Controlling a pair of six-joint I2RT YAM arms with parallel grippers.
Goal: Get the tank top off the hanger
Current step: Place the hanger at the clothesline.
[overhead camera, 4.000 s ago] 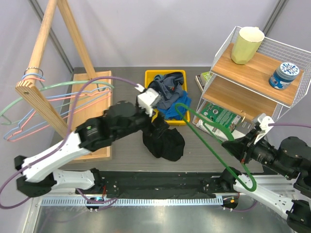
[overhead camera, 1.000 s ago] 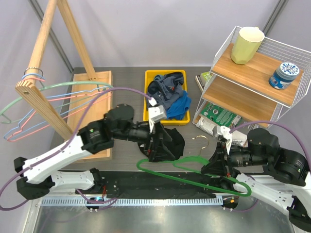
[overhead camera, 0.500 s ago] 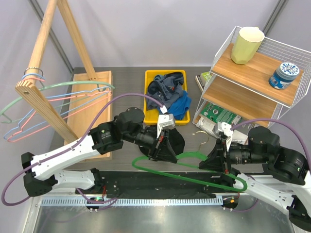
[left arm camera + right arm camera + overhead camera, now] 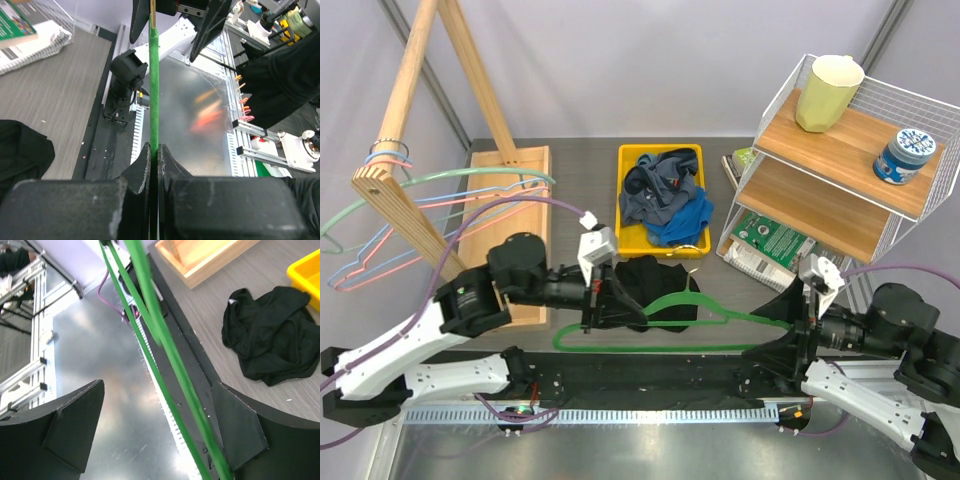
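Note:
The green hanger (image 4: 660, 349) should next be grabbed by my right gripper at the end opposite my left gripper, so the hanger's hook stays free to hang on the rack.
The black tank top (image 4: 660, 280) lies crumpled on the table, off the green hanger (image 4: 660, 349). My left gripper (image 4: 610, 308) is shut on the hanger's wire and holds it level above the table's front edge. In the left wrist view the jaws pinch the green hanger (image 4: 154, 90), and the tank top (image 4: 20, 150) shows at the left. My right gripper (image 4: 788, 335) is open at the hanger's right end. In the right wrist view the hanger (image 4: 165, 340) runs loose between the wide-spread fingers of that gripper (image 4: 160, 430), with the tank top (image 4: 272, 335) beyond.
A yellow bin (image 4: 622, 200) of clothes stands behind the tank top. At the left a wooden rack (image 4: 510, 200) carries several wire hangers. The wire shelf (image 4: 840, 150) at the right holds a cup and a tin, with booklets (image 4: 770, 240) under it.
My right gripper has opened and let go of the hanger. My left gripper has shut on the hanger's wire and drawn back to the left with it, away from the tank top.

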